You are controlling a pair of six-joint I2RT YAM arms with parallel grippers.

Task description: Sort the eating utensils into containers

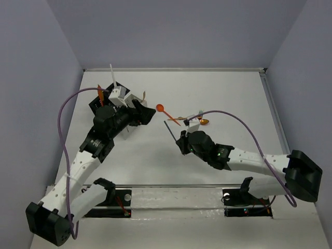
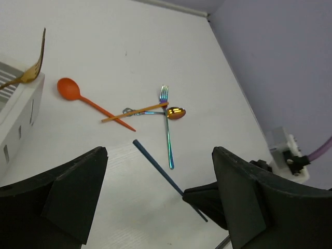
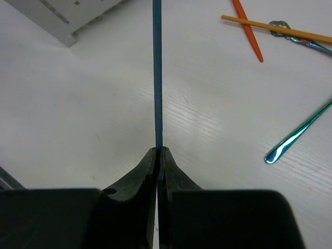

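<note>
I need to reach the dark blue stick (image 1: 172,131) with my left gripper and grab its end beside the caddies, so its other end can enter the black caddy.
My right gripper (image 1: 182,143) (image 3: 160,152) is shut on a dark blue stick (image 3: 157,78) (image 1: 172,131) and holds it tilted above the table. It shows in the left wrist view too (image 2: 155,162). My left gripper (image 1: 149,113) (image 2: 159,155) is open and empty, hanging beside the white caddy (image 1: 118,96) (image 2: 18,111). A gold fork (image 2: 33,67) stands in that caddy, and a white utensil (image 1: 113,75) in the black one. The black caddy (image 1: 99,106) holds an orange utensil (image 1: 100,95). On the table lie an orange spoon (image 2: 70,89) (image 1: 161,109), an orange stick (image 2: 135,111), a teal fork (image 2: 167,129) and a gold spoon (image 2: 176,112) (image 1: 204,122).
Grey walls close the table at the back and on both sides, with a raised rim on the right (image 1: 272,104). A purple cable (image 1: 62,119) loops from the left arm and another (image 1: 244,124) arcs over the right arm.
</note>
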